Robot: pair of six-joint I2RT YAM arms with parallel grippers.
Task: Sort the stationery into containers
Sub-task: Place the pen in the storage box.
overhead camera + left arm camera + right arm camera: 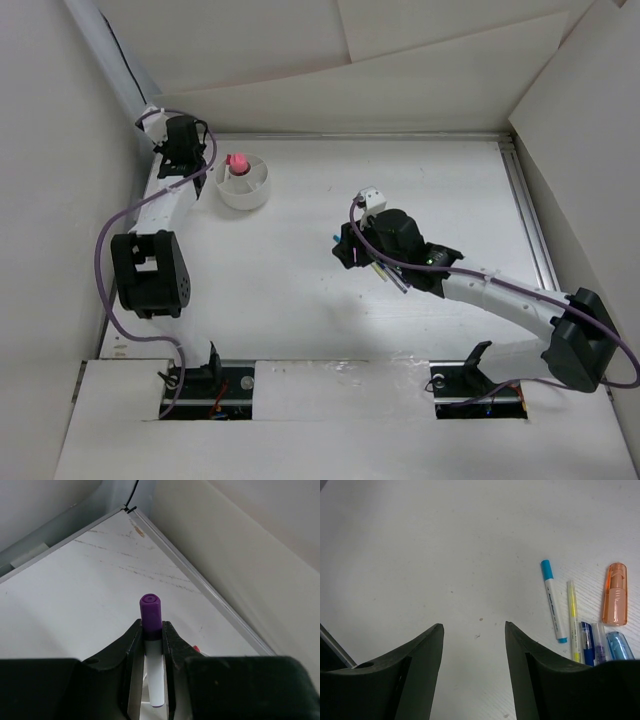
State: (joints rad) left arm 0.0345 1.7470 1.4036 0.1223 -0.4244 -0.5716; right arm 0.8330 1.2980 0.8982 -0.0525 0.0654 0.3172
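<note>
My left gripper should keep hold of the white marker and move about 6 cm to the right and about 5 cm down first, until it is over the cup. It hangs beside the round white cup point(252, 192), so it would fall outside if released now.
My left gripper point(151, 630) is shut on a white marker with a purple cap point(151, 611), which sticks out past the fingertips above the table's far left corner. In the top view the left gripper point(183, 150) hangs just left of the round white cup point(252, 192), where a pink-capped glue stick point(236, 162) stands. My right gripper point(474, 625) is open over bare table, holding nothing. To its right lie a blue-capped white marker point(553, 600), a yellow pen point(573, 620), an orange transparent piece point(615, 594), a dark blue pen point(586, 647) and a light blue piece point(619, 647).
A metal rail point(200, 587) and tall white walls close in the table's far left corner. In the top view the right gripper point(350, 245) sits mid-table, with pens point(385, 275) partly hidden under its wrist. Another rail point(530, 220) borders the right side.
</note>
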